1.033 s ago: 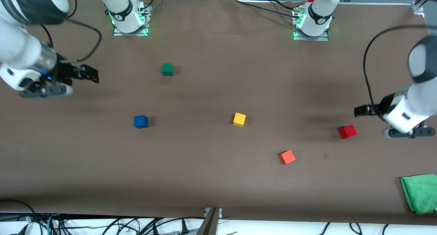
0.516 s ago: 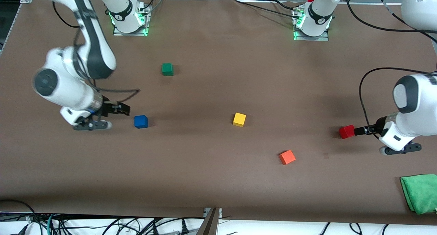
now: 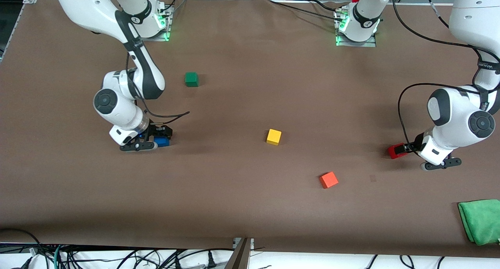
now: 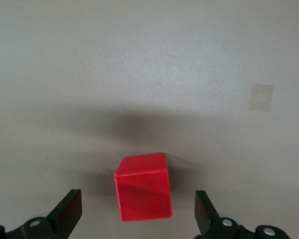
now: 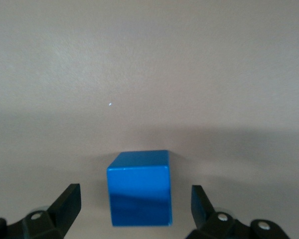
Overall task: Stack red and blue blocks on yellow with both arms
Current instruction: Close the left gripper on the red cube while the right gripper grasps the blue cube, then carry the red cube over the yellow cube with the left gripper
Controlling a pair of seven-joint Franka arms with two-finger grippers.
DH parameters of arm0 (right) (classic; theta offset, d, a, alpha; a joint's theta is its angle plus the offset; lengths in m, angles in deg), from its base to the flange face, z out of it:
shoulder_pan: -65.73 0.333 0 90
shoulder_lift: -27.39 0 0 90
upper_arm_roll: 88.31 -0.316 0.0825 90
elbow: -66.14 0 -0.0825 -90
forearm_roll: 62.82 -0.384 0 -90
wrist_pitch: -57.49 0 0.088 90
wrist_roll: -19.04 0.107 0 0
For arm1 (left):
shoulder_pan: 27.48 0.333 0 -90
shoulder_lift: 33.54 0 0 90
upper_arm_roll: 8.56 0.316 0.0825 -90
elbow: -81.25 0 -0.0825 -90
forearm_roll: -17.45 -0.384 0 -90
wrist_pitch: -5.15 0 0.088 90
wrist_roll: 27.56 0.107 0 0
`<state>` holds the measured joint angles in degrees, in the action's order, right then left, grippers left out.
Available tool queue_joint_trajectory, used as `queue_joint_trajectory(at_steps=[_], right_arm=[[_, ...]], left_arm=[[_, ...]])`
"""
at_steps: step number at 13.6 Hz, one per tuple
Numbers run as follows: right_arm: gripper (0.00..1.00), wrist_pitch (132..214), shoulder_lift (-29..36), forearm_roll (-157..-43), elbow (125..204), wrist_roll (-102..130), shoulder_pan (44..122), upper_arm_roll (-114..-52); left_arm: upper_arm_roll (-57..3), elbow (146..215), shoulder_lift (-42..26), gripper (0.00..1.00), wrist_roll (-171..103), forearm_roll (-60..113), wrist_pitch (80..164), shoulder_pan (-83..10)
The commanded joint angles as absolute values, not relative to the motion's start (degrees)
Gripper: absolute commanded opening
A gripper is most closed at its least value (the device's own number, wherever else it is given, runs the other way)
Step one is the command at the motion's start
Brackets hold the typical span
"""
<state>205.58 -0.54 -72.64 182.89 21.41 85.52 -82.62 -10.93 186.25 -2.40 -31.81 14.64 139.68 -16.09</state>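
My left gripper comes down first and only then closes on the red block, since its fingers stop above the block.
The blue block (image 3: 163,142) sits on the brown table toward the right arm's end. My right gripper (image 3: 160,137) is low over it and open, and the block (image 5: 139,187) lies between the fingers (image 5: 70,203) with gaps on both sides. The red block (image 3: 392,152) sits toward the left arm's end. My left gripper (image 3: 400,149) is open around it, and the block (image 4: 142,186) stands between the fingers (image 4: 71,206) without touching them. The yellow cube (image 3: 274,137) stands alone mid-table between the two.
An orange cube (image 3: 328,180) lies nearer to the front camera than the yellow cube, toward the left arm's end. A dark green cube (image 3: 191,79) sits near the right arm's base. A green cloth (image 3: 480,220) lies at the table's front corner by the left arm.
Both arms have swung in and come down. The right gripper has moved onto the blue block, the left gripper onto the red block. No block has moved.
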Motion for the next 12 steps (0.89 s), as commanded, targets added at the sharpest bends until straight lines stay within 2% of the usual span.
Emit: queue_joint_trajectory(at_steps=[1,2,5,7,8,9,12], right_arm=[[0.79,208.75,0.14,-73.81,185.67,21.67,85.50,-83.21],[0.72,208.58,0.14,-73.81,185.67,21.67,85.50,-83.21],[0.26,206.83,0.84,-73.72,184.62,20.97,85.50,-83.21],[0.11,200.62,2.33,-73.72,181.64,21.06,85.41,-82.95],[0.10,196.92,3.47,-73.72,179.71,21.06,85.41,-82.77],[0.10,192.80,4.61,-73.72,177.51,21.06,85.33,-82.51],[0.10,179.01,5.68,-73.37,167.51,21.06,85.32,-81.46]], left_arm=[[-11.55,187.16,-1.37,1.00,-32.04,16.65,142.08,-15.18],[-11.55,187.50,-1.28,1.00,-32.04,17.44,142.34,-15.18],[-11.64,187.51,-0.67,1.00,-32.04,18.67,142.43,-15.18],[-11.64,187.51,-0.31,1.00,-32.04,19.47,142.43,-15.18],[-11.73,187.51,-0.31,0.89,-32.04,19.47,142.35,-15.26],[-11.73,187.68,-0.40,0.64,-32.04,19.47,142.17,-15.35],[-11.73,187.77,-0.49,0.28,-31.16,19.38,141.82,-15.35]])
